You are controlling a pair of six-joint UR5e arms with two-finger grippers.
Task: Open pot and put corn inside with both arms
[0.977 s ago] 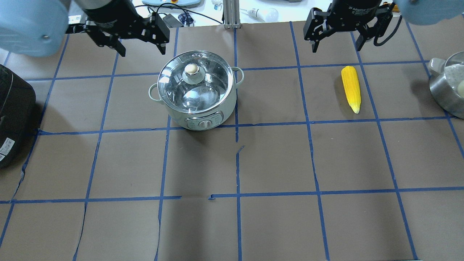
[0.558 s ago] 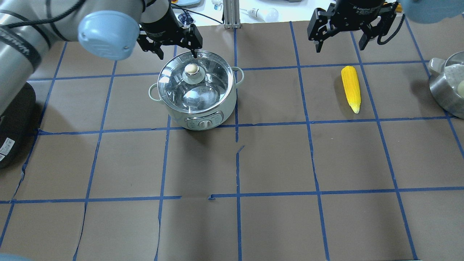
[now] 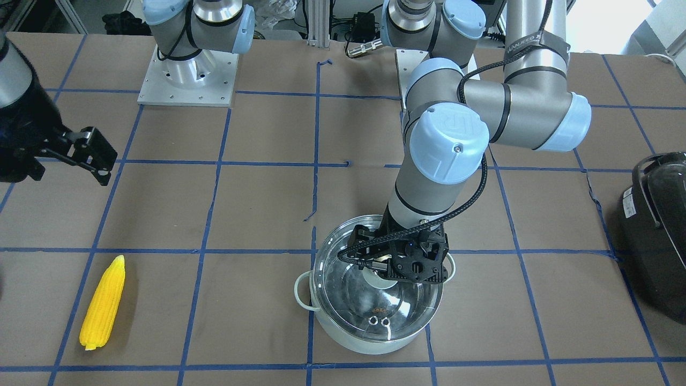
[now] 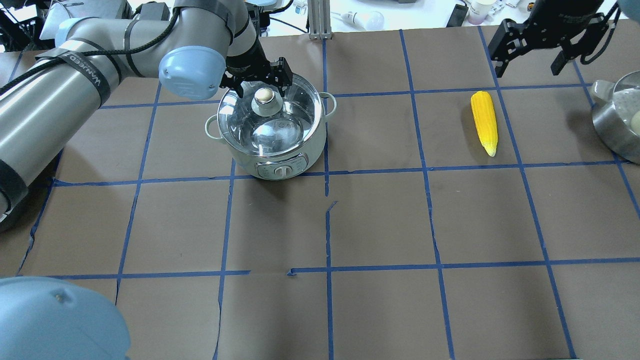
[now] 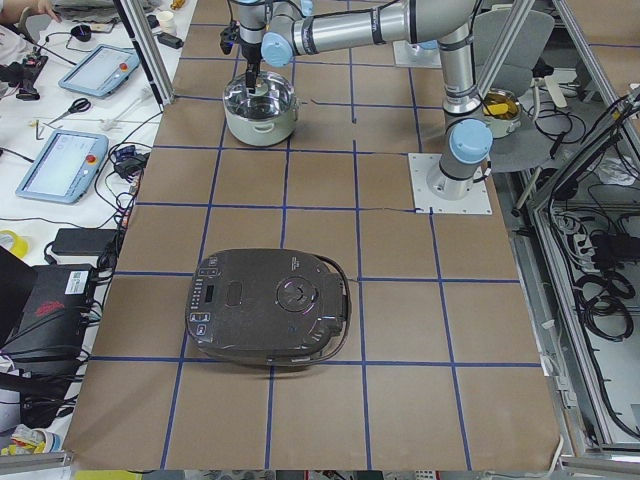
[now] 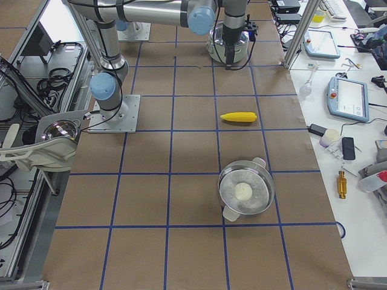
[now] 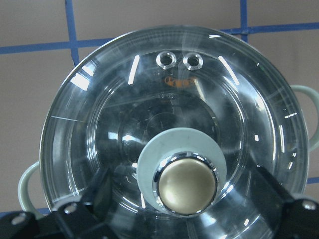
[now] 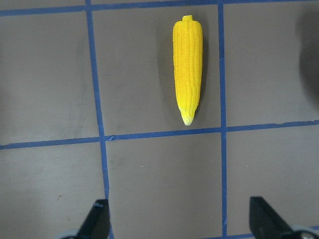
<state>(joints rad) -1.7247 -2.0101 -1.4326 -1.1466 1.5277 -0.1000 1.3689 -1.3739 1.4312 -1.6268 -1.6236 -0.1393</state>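
Observation:
The robot's right gripper needs to put the yellow corn inside the pot [image 3: 376,286], so next it needs to pick up the corn by its kernel-covered body [image 3: 105,304].
The pale mint-green pot [image 4: 280,157] stands on the table with its clear glass lid [image 7: 239,104] on. My left gripper [image 4: 262,89] is open and low over the lid. Its fingers [image 7: 102,191] straddle the gold knob [image 7: 187,185] on both sides without touching it. The gripper also shows over the lid in the front-facing view [image 3: 399,265]. The yellow corn [image 4: 484,121] lies flat on the table to the pot's right, pointed tip toward the front. My right gripper [image 4: 526,59] is open and empty, raised behind the corn [image 8: 188,69], which lies ahead of its fingers.
A black glossy appliance [image 5: 268,320] sits at the table's left end [image 3: 656,236]. An open steel pot with a white round thing inside stands at the right edge, close to the corn. My left arm's elbow [image 4: 192,70] hangs left of the pot.
My left gripper has moved right and down from behind the pot's left to straddle the lid knob. My right gripper has shifted right. Pot and corn have not moved.

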